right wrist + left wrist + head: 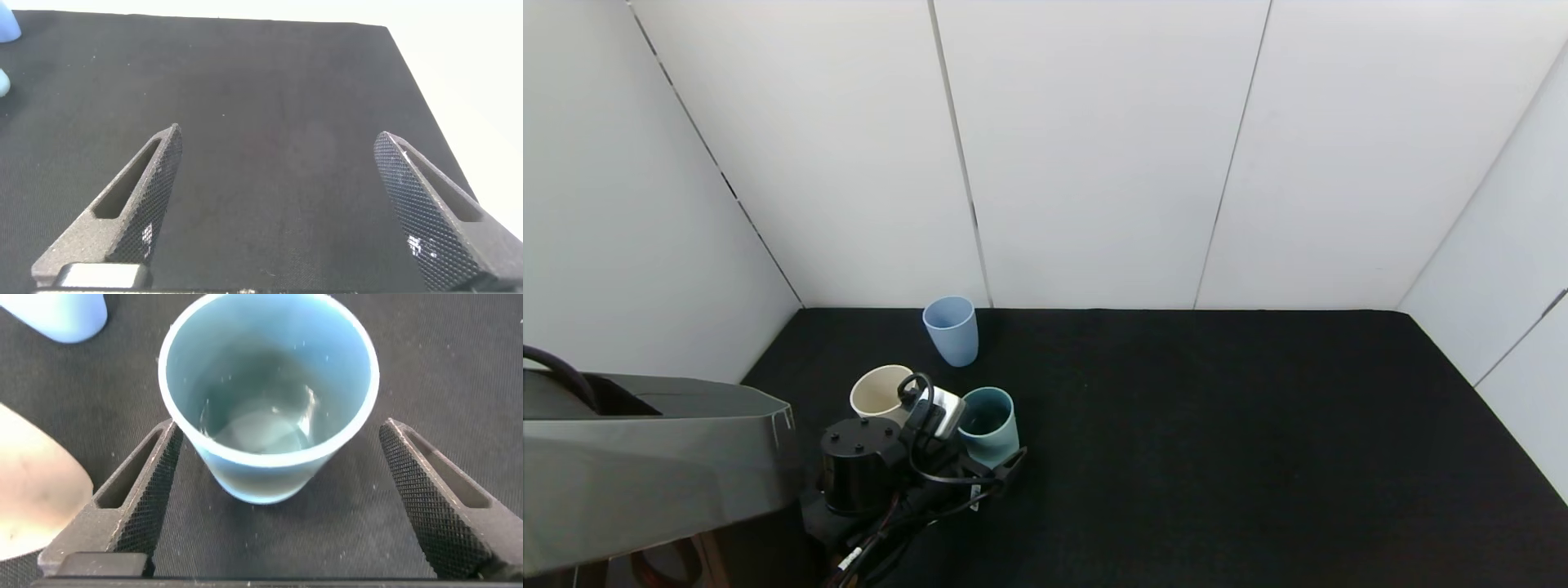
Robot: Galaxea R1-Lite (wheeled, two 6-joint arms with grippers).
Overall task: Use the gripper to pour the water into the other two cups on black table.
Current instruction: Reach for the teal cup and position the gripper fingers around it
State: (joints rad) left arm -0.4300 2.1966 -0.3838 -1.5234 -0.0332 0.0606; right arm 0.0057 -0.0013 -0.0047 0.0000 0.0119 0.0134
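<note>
The left gripper isn't ready to close on the tumbler yet and should move forward first. The tumbler's rim (989, 388) is mostly beyond the fingers on either side of the tumbler's near side (995, 454).
A pale teal tumbler (989, 423) with a dark teal inside stands upright on the black table (1217, 441). It holds a little water and also shows in the left wrist view (270, 408). My left gripper (279, 429) is open. Its two fingers stand on either side of this tumbler's lower wall, apart from it. The beige cup (880, 390) stands just left of the gripper's silver camera box (939, 412). The light blue cup (951, 329) stands farther back near the wall. My right gripper (278, 135) is open and empty over bare black cloth; it does not show in the head view.
White wall panels (1094, 163) close the table at the back and both sides. The left arm's grey link (645, 457) fills the near left corner. The beige cup's lower end (33, 498) lies close beside one left finger (139, 498). Black cloth stretches to the right.
</note>
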